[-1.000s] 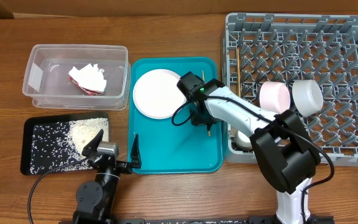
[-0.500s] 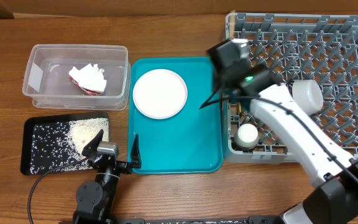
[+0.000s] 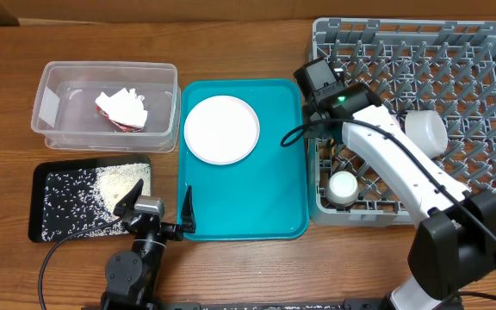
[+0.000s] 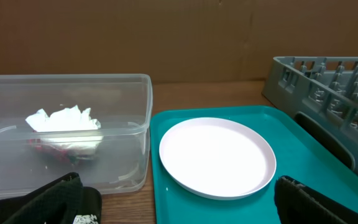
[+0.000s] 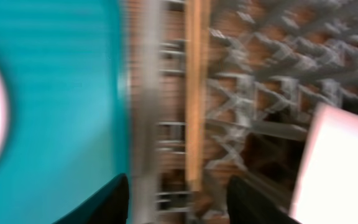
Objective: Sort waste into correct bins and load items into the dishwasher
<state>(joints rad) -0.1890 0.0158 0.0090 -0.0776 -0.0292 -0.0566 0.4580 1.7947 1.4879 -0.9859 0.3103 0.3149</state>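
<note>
I should load the dishwasher by next grabbing the round plate [image 3: 221, 129] with my right gripper at its rim facing the rack, which leaves the opposite edge free.
My right gripper [image 3: 315, 116] hangs over the left edge of the grey dishwasher rack [image 3: 489, 52], jaws apart. In the right wrist view a wooden chopstick [image 5: 194, 99] lies along the rack's inner edge, touched by neither finger. Further in sit the pink bowl [image 5: 340, 168], the greyish-white bowl [image 3: 426, 131] and the white cup [image 3: 344, 185]. The round plate [image 3: 221, 129] rests on the teal tray [image 3: 248, 198]. The clear tub [image 3: 58, 77] holds the napkin [image 3: 127, 103] and the red-and-white wrapper [image 3: 114, 119]. Rice [image 3: 114, 185] lies on the black tray [image 3: 58, 202]. My left gripper [image 3: 158, 207] stands open and empty at the teal tray's front left corner.
The right arm stretches diagonally across the rack's left half and hides the pink bowl from overhead. Bare wooden table lies between the tub, the black tray and the teal tray. The right wrist view is blurred by motion.
The right gripper carried a chopstick from the teal tray up to the rack's left edge and opened its jaws there. The left arm stayed still.
</note>
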